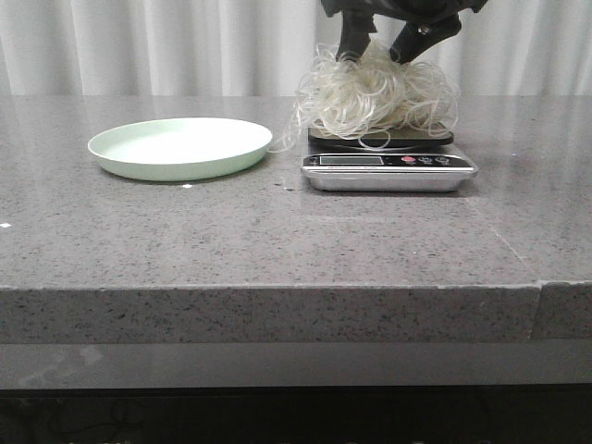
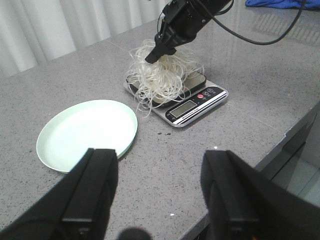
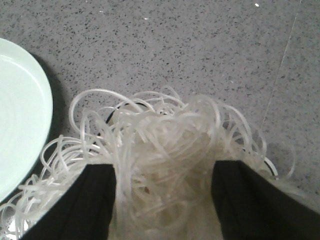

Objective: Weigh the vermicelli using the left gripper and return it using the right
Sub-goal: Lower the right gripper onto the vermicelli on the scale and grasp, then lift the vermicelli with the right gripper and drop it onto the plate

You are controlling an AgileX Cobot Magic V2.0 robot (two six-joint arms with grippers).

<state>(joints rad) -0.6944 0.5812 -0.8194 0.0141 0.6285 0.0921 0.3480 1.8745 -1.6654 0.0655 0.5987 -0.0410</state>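
I should close my right gripper on the vermicelli (image 1: pixel 375 97) now. Its fingers reach down into the vermicelli, with pieces of it between them above the scale (image 1: pixel 388 172), so they would hold it.
The vermicelli (image 1: pixel 375 97) is a fluffy whitish tangle that lies on the platform of a small digital scale (image 1: pixel 388 172). It also shows in the left wrist view (image 2: pixel 162 75) and the right wrist view (image 3: pixel 165 145). My right gripper (image 1: pixel 379 54) is down on top of the tangle. Its jaws stand wide apart with strands between them (image 3: pixel 162 172). My left gripper (image 2: pixel 161 155) is open and empty, back over bare table near the front edge. The pale green plate (image 1: pixel 180 148) sits empty left of the scale.
The scale (image 2: pixel 192 107) has a display and buttons on its front face. Stray noodle loops hang over its left side toward the plate (image 2: pixel 85 132). The grey stone table has a seam at the right (image 1: pixel 539 287). White curtains hang behind.
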